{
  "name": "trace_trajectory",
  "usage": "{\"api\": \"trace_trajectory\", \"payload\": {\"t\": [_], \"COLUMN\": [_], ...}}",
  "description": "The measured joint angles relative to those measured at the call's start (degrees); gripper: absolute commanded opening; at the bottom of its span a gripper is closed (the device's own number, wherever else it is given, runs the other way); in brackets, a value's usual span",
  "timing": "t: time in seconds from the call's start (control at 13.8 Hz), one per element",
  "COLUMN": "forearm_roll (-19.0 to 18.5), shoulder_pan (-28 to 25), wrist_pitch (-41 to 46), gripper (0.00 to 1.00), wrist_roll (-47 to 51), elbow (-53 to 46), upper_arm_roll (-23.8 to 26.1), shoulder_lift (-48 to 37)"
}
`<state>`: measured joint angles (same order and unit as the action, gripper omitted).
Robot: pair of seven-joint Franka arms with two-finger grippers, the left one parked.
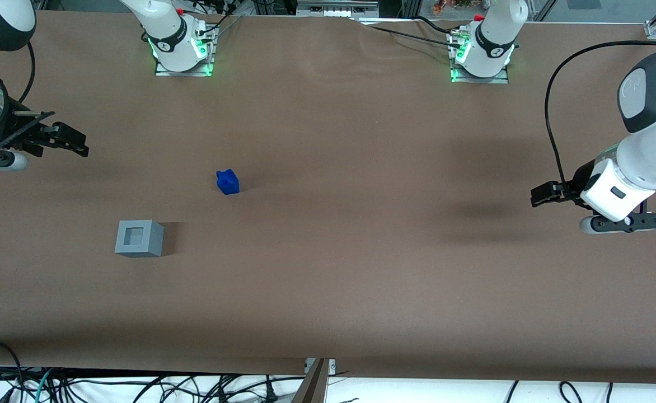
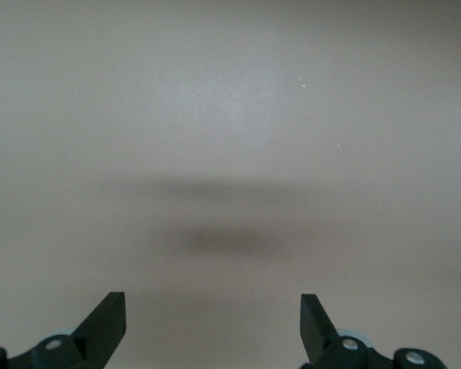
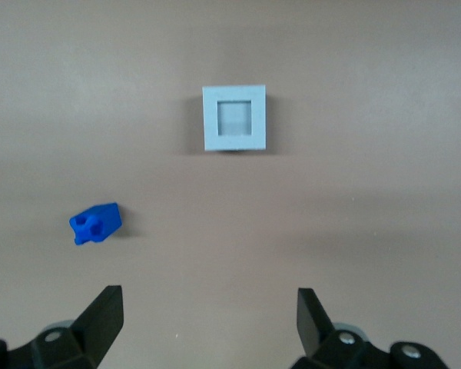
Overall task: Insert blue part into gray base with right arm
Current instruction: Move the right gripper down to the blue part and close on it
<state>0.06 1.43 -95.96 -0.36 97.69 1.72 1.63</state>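
My right gripper will grab its holed end (image 3: 88,229) next. The blue part's plain end stays free to enter the gray base.
The blue part (image 1: 228,182) lies on the brown table, apart from the gray base (image 1: 139,238), which stands nearer to the front camera with its square recess facing up. My right gripper (image 1: 76,143) hangs above the table at the working arm's end, well away from both. It is open and empty. In the right wrist view the gray base (image 3: 234,118) and the blue part (image 3: 95,224) both show ahead of the open gripper (image 3: 207,307), with bare table between its fingertips (image 3: 107,304).
The two arm bases (image 1: 182,47) stand with green lights at the table edge farthest from the front camera. The brown table cover (image 1: 361,252) has its near edge by loose cables (image 1: 137,386).
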Motion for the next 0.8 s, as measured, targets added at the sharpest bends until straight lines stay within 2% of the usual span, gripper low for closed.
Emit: {"api": "trace_trajectory", "payload": {"t": [0.22, 0.51, 0.8], "forearm_roll": [0.2, 0.3, 0.3], "shoulder_pan": [-2.4, -10.7, -16.5], "wrist_pitch": [0.3, -6.1, -8.2], "gripper": [1.00, 1.00, 0.99], "wrist_roll": [0.0, 0.9, 8.7], "elbow": [0.1, 0.1, -0.9], "upper_arm_roll": [0.4, 0.7, 0.8], "shoulder_lift": [1.0, 6.6, 12.9]}}
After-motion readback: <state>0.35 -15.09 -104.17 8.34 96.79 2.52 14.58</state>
